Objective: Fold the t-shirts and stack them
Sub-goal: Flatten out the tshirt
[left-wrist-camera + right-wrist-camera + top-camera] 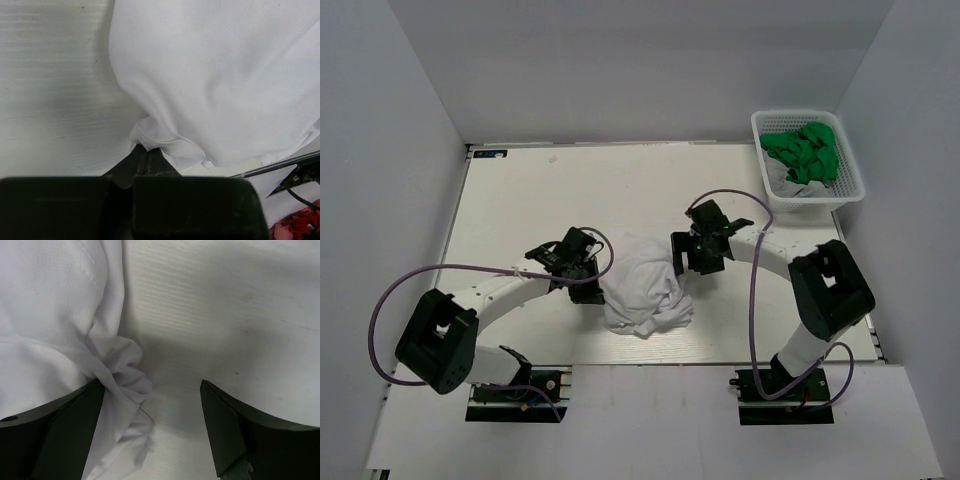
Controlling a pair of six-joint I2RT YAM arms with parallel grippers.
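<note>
The robot's right gripper next needs to take hold of the white t-shirt by the crumpled edge fold (679,275) (128,383) opposite the left gripper, so that the t-shirt gets spread out for folding.
The white t-shirt (642,283) lies bunched in a heap on the table between my two grippers. My left gripper (588,290) is at its left edge, shut on a pinch of the white cloth (145,137). My right gripper (692,262) is at the heap's upper right, open, with a crumpled fold of the shirt (125,375) lying between its fingers next to the left one. Green t-shirts (805,152) are piled in the white mesh basket (850,190) at the far right.
The basket also holds some white cloth (790,185) under the green. The white table (520,200) ends in a front edge just below the shirt heap. Grey walls enclose the table on the left, back and right. Cables loop from both arms.
</note>
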